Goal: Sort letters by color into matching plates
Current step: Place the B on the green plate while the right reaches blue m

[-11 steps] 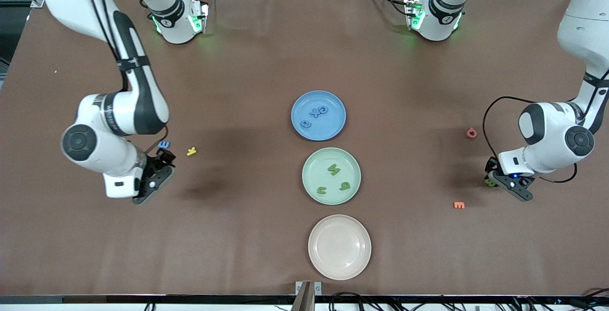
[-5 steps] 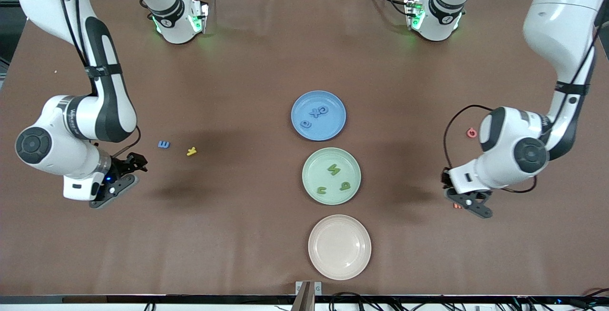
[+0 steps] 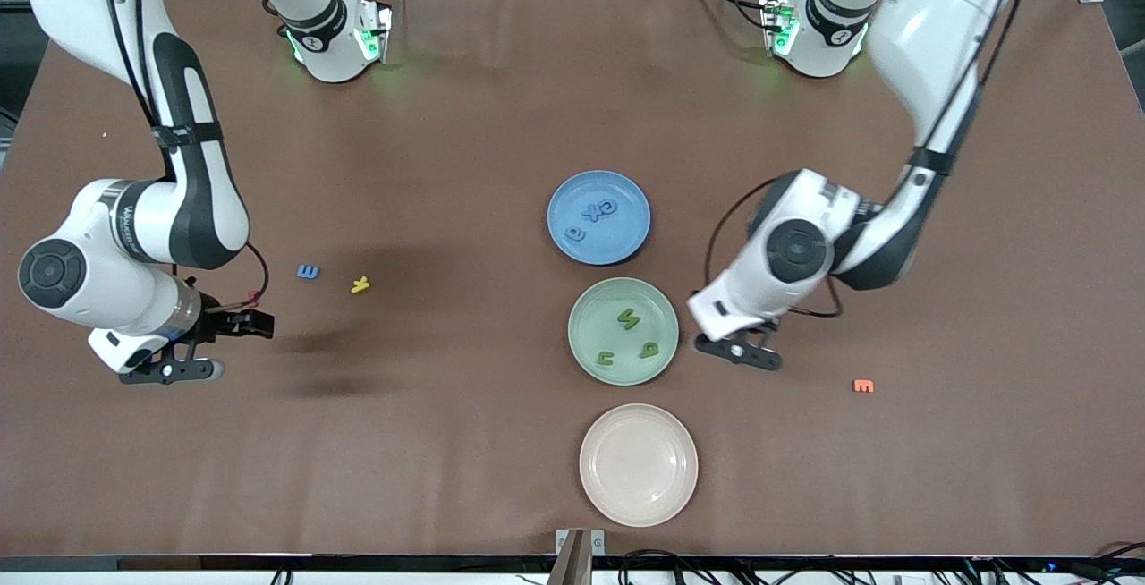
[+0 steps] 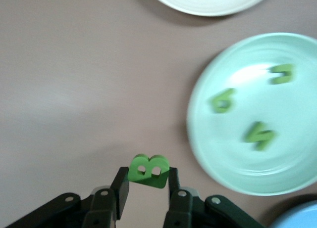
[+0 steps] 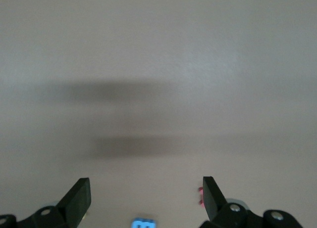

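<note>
The green B hangs short of the mint green plate's rim, so my left gripper moves the B over the plate, before releasing it.
My left gripper is shut on a green letter B, held upright between its fingers. It hangs over the cloth just beside the mint green plate, toward the left arm's end. That green plate holds three green letters. The blue plate holds three blue letters. A blue letter E lies on the cloth near my right gripper, which is open and holds nothing. The blue letter shows at the edge of the right wrist view.
A cream plate sits nearest the front camera, in line with the other two plates. A yellow letter lies beside the blue E. An orange letter lies toward the left arm's end of the table.
The left arm has carried the green B from its end of the table to beside the green plate. The right gripper has drawn away from the blue E, still open.
</note>
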You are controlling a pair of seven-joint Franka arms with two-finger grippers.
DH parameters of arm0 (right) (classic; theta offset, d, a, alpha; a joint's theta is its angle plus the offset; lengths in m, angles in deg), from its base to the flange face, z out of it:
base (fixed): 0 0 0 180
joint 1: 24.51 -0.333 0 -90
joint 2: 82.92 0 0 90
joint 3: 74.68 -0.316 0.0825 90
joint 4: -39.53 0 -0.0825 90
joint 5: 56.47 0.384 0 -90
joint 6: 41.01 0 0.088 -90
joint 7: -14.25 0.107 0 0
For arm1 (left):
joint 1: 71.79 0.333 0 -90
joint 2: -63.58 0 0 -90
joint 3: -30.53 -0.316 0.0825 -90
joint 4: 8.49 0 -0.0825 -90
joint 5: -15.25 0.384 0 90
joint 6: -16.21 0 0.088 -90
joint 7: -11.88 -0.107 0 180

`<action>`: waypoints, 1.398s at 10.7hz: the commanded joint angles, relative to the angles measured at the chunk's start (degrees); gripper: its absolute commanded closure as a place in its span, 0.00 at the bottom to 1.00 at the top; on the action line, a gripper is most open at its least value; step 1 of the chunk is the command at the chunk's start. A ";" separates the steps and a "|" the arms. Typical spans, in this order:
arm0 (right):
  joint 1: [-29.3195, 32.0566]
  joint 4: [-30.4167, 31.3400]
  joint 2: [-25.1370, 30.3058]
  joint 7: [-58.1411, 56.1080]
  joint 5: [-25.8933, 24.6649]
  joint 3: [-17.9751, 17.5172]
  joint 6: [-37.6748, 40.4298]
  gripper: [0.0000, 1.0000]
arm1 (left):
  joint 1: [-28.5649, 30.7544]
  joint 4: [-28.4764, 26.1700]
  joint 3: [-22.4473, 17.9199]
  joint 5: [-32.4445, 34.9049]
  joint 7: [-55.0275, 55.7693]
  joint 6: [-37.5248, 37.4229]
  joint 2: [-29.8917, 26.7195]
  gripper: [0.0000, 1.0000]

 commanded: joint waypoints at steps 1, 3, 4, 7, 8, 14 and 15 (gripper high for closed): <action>1.84 2.15 0.83 26.00 0.24 -0.28 -1.71 0.00 | -9.32 5.28 -1.98 0.84 15.02 -1.02 4.53 1.00; 1.94 2.41 -0.48 42.97 0.24 -0.28 -6.44 0.00 | -12.68 7.22 -3.30 0.84 19.00 -0.50 7.17 1.00; 2.02 2.42 -0.84 47.84 0.24 -0.37 -8.20 0.00 | -13.91 7.31 -4.00 0.84 19.71 -0.32 7.79 0.96; 2.29 2.15 -1.28 58.21 0.50 -0.46 -10.15 0.00 | -14.63 7.75 -4.89 0.84 20.68 -0.32 7.10 0.00; 2.20 2.07 -1.89 64.87 0.50 -0.46 -10.16 0.00 | -14.19 8.28 -4.89 0.84 20.60 -0.32 6.66 0.00; 1.23 7.75 -2.87 76.45 6.38 -0.81 -15.41 0.00 | -7.52 8.02 -4.80 1.02 16.84 -5.99 -4.13 0.00; 1.06 10.48 -2.43 77.33 6.91 -0.98 -18.13 0.00 | -4.81 7.93 -4.45 0.75 11.51 -9.08 -6.94 0.00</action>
